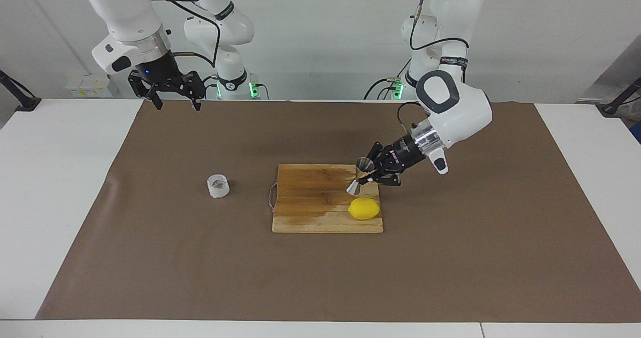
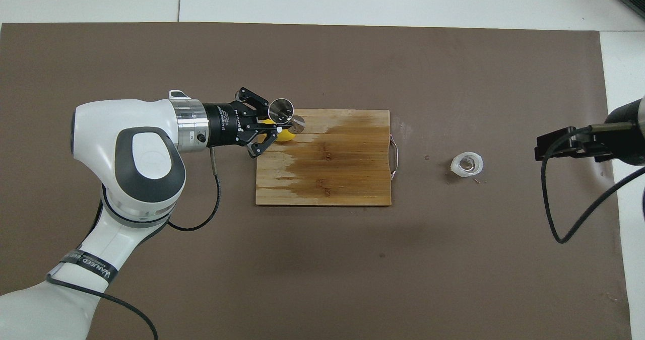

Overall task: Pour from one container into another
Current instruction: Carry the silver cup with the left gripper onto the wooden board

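Observation:
The steel jigger [image 2: 283,114] hangs tilted over the lemon at the cutting board's corner [image 2: 285,135], so it's too early to let go. My left gripper needs to keep holding it and should first go about 12 cm down and about 10 cm across, toward the middle of the board, before it opens.
The steel jigger [image 1: 361,177] is held at its waist by my left gripper [image 1: 369,177], which is shut on it. It is tilted over the cutting board's corner at the left arm's end; I cannot tell if its lower cone touches the board. In the overhead view the jigger [image 2: 283,114] sits in the left gripper [image 2: 272,124]. The translucent plastic cup [image 1: 218,186] with something brownish inside stands upright on the brown mat, beside the board toward the right arm's end, also in the overhead view [image 2: 466,164]. My right gripper [image 1: 173,96] waits open, raised over the mat at the right arm's end.
A wooden cutting board [image 1: 310,198] lies mid-table with a wire handle toward the cup. A yellow lemon [image 1: 364,209] rests on the board just under the jigger, mostly hidden in the overhead view [image 2: 287,136]. A brown mat [image 1: 450,258] covers the table.

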Robot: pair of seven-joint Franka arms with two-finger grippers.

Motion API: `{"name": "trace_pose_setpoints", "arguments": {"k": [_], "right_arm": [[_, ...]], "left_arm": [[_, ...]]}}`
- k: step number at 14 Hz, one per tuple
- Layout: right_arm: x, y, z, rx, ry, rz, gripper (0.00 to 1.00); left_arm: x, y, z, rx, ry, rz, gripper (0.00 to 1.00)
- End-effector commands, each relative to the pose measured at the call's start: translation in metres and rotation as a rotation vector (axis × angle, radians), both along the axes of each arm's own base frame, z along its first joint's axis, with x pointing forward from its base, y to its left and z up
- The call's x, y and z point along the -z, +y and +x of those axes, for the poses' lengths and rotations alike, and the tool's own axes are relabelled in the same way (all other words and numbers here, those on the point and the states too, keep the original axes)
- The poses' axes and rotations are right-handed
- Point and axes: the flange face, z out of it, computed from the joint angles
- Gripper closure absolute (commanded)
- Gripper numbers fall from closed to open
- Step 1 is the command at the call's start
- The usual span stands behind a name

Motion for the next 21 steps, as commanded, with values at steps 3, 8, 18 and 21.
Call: {"name": "trace_pose_setpoints", "arguments": {"k": [3, 8, 18, 21], "right_arm": [[0.001, -0.002, -0.003, 0.006, 0.006, 0.013, 0.00], [0.001, -0.002, -0.003, 0.006, 0.007, 0.012, 0.00], [0.000, -0.002, -0.003, 0.008, 0.004, 0.012, 0.00], [0.001, -0.002, -0.003, 0.008, 0.006, 0.012, 0.00]], "left_arm": [[0.027, -0.050, 0.002, -0.040, 0.016, 0.017, 1.00], [0.056, -0.066, -0.006, -0.050, 0.038, 0.041, 1.00], [0.091, -0.087, -0.021, -0.065, 0.060, 0.067, 1.00], [0.102, -0.088, -0.027, -0.047, 0.060, 0.084, 1.00]]}}
